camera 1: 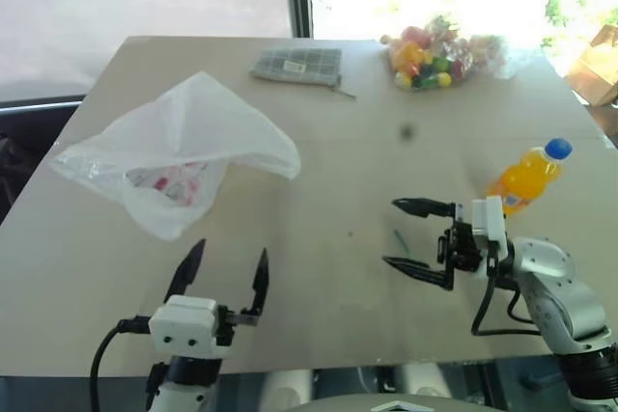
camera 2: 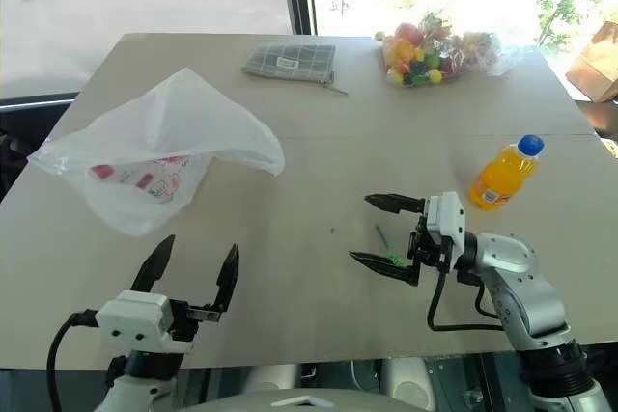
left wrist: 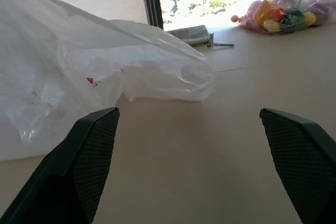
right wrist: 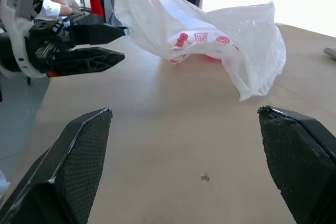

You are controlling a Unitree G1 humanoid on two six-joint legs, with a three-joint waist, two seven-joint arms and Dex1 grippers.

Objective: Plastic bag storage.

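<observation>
I will next grab the plastic bag with my left gripper by the loose edge of its opening (camera 1: 263, 163), which stands up while the bag's thin body (camera 1: 159, 132) lies slack and crumpled.
The plastic bag (camera 1: 183, 142) is white, thin and crumpled, with red print showing through, and lies puffed up on the left half of the table (camera 1: 319, 190). My left gripper (camera 1: 232, 248) stands open near the table's front edge, just in front of the bag and apart from it, fingers pointing toward it. In the left wrist view the bag (left wrist: 105, 61) rises close beyond the fingertips. My right gripper (camera 1: 391, 233) is open at the front right, pointing left across the table with nothing between its fingers. The right wrist view shows the bag (right wrist: 210, 30) and the left gripper (right wrist: 124, 42).
A grey checked pouch (camera 1: 297, 65) lies at the back centre. A clear bag of colourful toy fruit and vegetables (camera 1: 435, 53) sits at the back right. An orange drink bottle (camera 1: 526, 178) with a blue cap stands right of my right gripper. A small green scrap (camera 1: 400, 243) lies by its fingers.
</observation>
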